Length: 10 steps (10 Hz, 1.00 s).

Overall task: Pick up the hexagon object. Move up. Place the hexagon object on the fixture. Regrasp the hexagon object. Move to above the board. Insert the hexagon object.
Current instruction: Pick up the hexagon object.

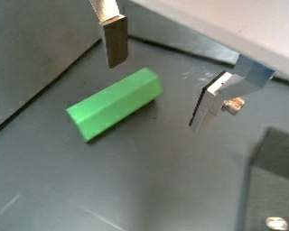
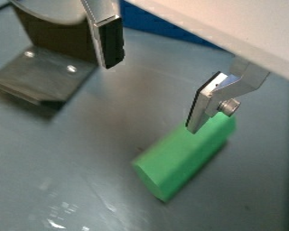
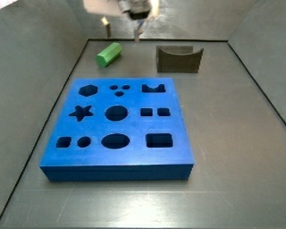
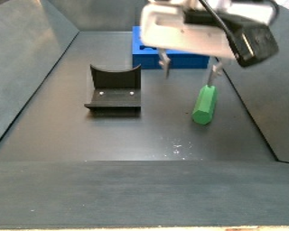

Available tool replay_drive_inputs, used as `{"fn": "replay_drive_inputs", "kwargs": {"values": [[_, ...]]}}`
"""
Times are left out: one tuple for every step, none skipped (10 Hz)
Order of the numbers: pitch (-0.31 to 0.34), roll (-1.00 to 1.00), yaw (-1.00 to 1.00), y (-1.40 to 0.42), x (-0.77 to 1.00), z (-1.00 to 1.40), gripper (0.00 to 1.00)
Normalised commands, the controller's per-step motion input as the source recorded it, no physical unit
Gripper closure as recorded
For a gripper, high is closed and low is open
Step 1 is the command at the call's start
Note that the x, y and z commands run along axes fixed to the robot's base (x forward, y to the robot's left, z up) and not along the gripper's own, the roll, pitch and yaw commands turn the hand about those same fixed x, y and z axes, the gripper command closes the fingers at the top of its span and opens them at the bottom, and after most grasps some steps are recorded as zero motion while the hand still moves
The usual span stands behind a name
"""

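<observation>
Next, my gripper grabs the green prism by its long body [image 3: 110, 55] to set the hexagon object on the fixture [image 3: 179, 59].
The hexagon object is a bright green prism lying flat on the dark floor; it shows in both wrist views [image 1: 115, 105] [image 2: 183, 159] and both side views [image 3: 107, 55] [image 4: 205, 101]. My gripper [image 1: 157, 92] [image 2: 153, 95] is open and empty. It hovers above the floor beside one end of the peg, which is not between the fingers [image 1: 115, 43]. In the side views the gripper [image 3: 137, 34] [image 4: 190, 69] hangs between the peg and the fixture [image 3: 179, 59] [image 4: 112, 90]. The blue board [image 3: 119, 125] lies apart from both.
The fixture's base plate shows in both wrist views [image 2: 44, 68] [image 1: 275, 180]. An edge of the board appears behind the gripper [image 4: 144, 47] [image 2: 172, 25]. Grey walls [image 3: 62, 54] enclose the floor on the sides and back.
</observation>
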Motion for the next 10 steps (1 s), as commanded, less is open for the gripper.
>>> {"fn": "replay_drive_inputs", "kwargs": {"values": [[0.0, 0.0, 0.0, 0.0, 0.0, -0.04, 0.0], [-0.231, 0.13, 0.04, 0.1, -0.33, -0.83, 0.0], [-0.309, 0.0, 0.08, 0.26, -0.38, -0.79, 0.0], [-0.06, -0.03, 0.03, 0.06, -0.08, -0.22, 0.0], [-0.009, -0.03, 0.0, 0.0, 0.0, 0.0, 0.0], [0.0, 0.0, 0.0, 0.0, 0.0, -0.03, 0.0], [-0.246, 0.0, 0.0, 0.01, -0.24, -0.58, 0.0], [-0.251, -0.01, 0.0, 0.03, -0.19, -0.44, 0.0], [0.0, 0.0, 0.0, 0.0, 0.0, 0.0, 1.0], [0.0, 0.03, 0.0, 0.0, 0.0, 0.0, 1.0]]}}
